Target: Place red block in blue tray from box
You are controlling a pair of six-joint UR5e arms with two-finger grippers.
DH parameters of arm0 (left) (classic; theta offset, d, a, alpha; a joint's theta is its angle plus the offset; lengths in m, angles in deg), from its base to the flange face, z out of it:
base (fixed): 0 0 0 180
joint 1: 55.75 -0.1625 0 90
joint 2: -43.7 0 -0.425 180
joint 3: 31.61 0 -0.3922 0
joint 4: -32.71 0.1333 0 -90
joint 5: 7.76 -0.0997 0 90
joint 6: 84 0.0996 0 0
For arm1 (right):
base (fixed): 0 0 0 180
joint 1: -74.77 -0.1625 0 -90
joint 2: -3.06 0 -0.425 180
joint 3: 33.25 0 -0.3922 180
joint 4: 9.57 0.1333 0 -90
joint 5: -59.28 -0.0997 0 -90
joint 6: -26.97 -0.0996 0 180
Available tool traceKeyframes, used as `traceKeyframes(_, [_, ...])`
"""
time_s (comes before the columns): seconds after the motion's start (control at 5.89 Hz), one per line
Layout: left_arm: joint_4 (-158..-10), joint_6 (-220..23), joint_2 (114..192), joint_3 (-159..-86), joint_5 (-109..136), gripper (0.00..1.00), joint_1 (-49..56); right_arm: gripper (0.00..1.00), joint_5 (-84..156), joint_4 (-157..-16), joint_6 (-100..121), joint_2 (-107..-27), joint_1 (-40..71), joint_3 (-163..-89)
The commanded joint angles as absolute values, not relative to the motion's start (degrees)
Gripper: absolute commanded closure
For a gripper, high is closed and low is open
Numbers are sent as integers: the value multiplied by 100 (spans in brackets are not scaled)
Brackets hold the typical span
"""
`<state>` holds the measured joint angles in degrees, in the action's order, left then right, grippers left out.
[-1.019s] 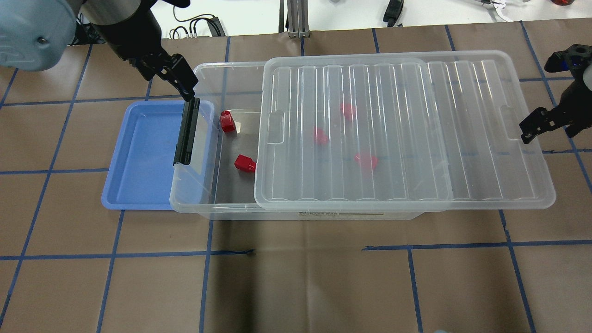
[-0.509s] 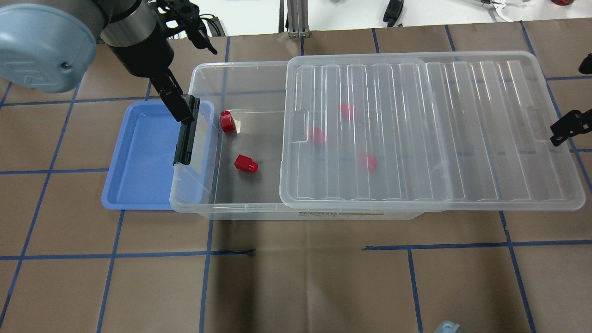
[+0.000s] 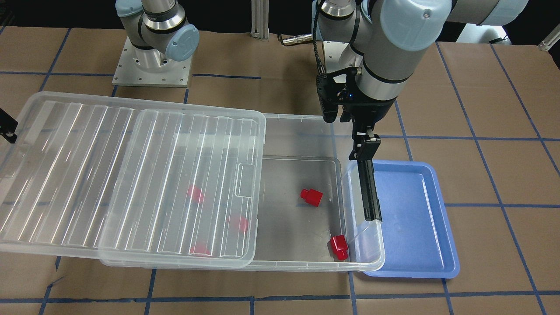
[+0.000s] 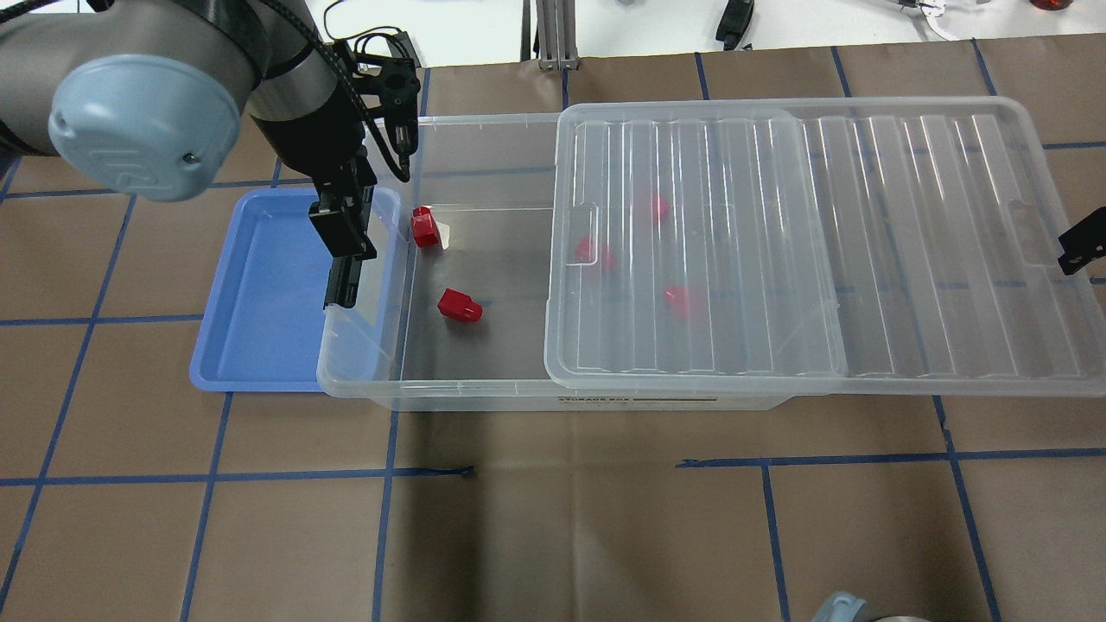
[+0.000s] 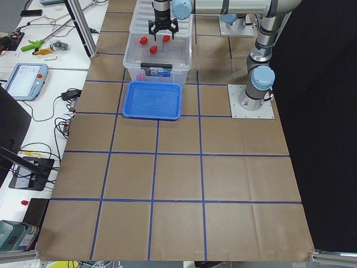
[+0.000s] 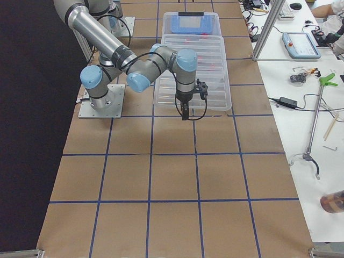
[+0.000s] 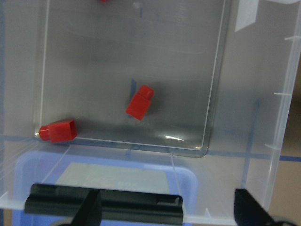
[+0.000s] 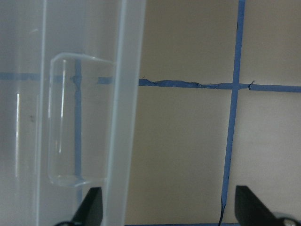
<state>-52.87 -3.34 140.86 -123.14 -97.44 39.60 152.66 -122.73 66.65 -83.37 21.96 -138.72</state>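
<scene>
My left gripper grabs the red block by its square body [image 3: 313, 197] next and moves it into the blue tray [image 3: 412, 220].
The clear box [image 4: 363, 380] has its ribbed lid [image 4: 821, 242] slid far to the right, leaving its left part uncovered. Two red blocks lie bare on its floor [image 4: 423, 226] [image 4: 459, 305]; three more show dimly under the lid [image 4: 596, 252]. The blue tray [image 4: 259, 294] lies empty against the box's left end, partly under its rim. My left gripper [image 4: 350, 220] hangs open above the black latch bar [image 7: 103, 205] and holds nothing. My right gripper [image 8: 170, 212] is open at the lid's right end, with the lid's rim between its fingers.
The box's walls and the latch bar stand between the blocks and the tray. The lid overhangs the box's right end [image 3: 43, 175]. Brown table with blue tape lines [image 4: 553, 518] lies in front. Benches with tools and cables [image 6: 301, 80] stand beyond the table.
The lid has slid further right along with my right gripper, uncovering more of the box. My left arm has shifted slightly and its gripper hangs a little lower over the latch end.
</scene>
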Motion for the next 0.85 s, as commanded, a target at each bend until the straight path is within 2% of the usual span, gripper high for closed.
traceKeyframes(0.0, [-4062,-129,14179,-13350,-9784,1,4084,0,15245,-12129,6181,-8552,2107,-13802])
traceKeyframes(0.17, [-3371,-51,14405,-13748,-9785,1,4111,0,15236,-12015,5934,-8666,1863,-13792])
traceKeyframes(0.51, [-2954,238,14889,-13796,-9724,1,4181,0,15192,-11560,4936,-9069,1039,-13697])
traceKeyframes(0.68, [-2621,318,15213,-13805,-9714,2,4259,0,15174,-10852,4242,-9063,547,-13182])
